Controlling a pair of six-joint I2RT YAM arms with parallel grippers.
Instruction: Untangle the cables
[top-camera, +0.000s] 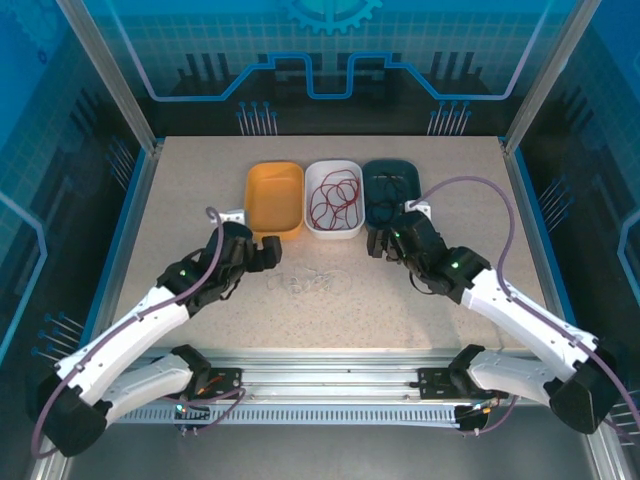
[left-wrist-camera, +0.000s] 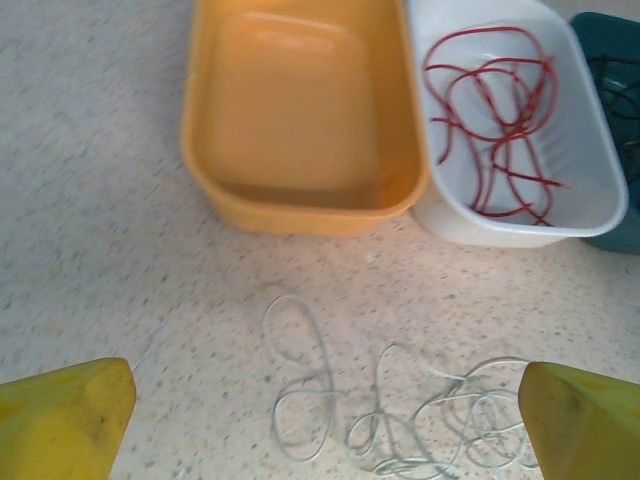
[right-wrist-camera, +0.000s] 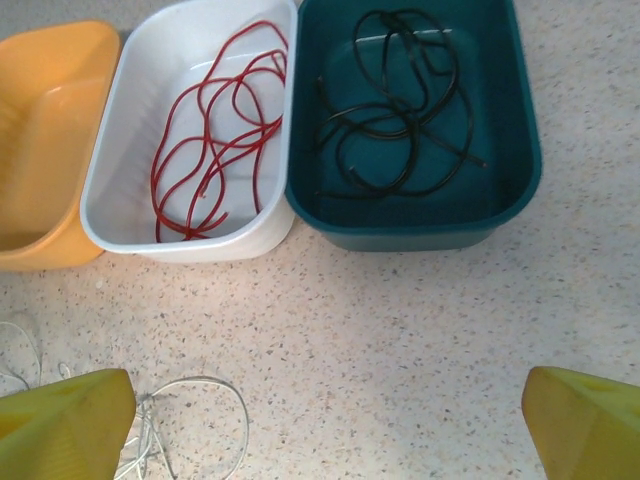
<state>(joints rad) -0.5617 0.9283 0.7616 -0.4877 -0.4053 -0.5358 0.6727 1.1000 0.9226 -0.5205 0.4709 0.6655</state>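
I need to grab the whitish cable (top-camera: 310, 283) next with my right gripper, by a small bend on the tangle's edge toward my base, left of its middle. This leaves the rest of the tangle free for my left gripper.
The pale whitish cable (top-camera: 310, 283) lies in loose tangled loops on the speckled table, between the two arms. In the left wrist view this cable (left-wrist-camera: 400, 410) sits between and just ahead of the wide yellow fingertips (left-wrist-camera: 70, 420). The red cable (top-camera: 335, 197) is coiled inside the white bin (top-camera: 316, 228). The black cable (top-camera: 385, 190) lies in the teal bin (top-camera: 412, 166). My left gripper (top-camera: 268, 255) is open over the whitish cable's left end. My right gripper (top-camera: 378, 245) is open and empty in front of the teal bin, with the whitish cable (right-wrist-camera: 180, 420) at its lower left.
An empty orange bin (top-camera: 274, 195) stands left of the white bin; the three bins form a row at the back centre. Bare table lies on both sides of the bins and near the front edge. A metal frame surrounds the table.
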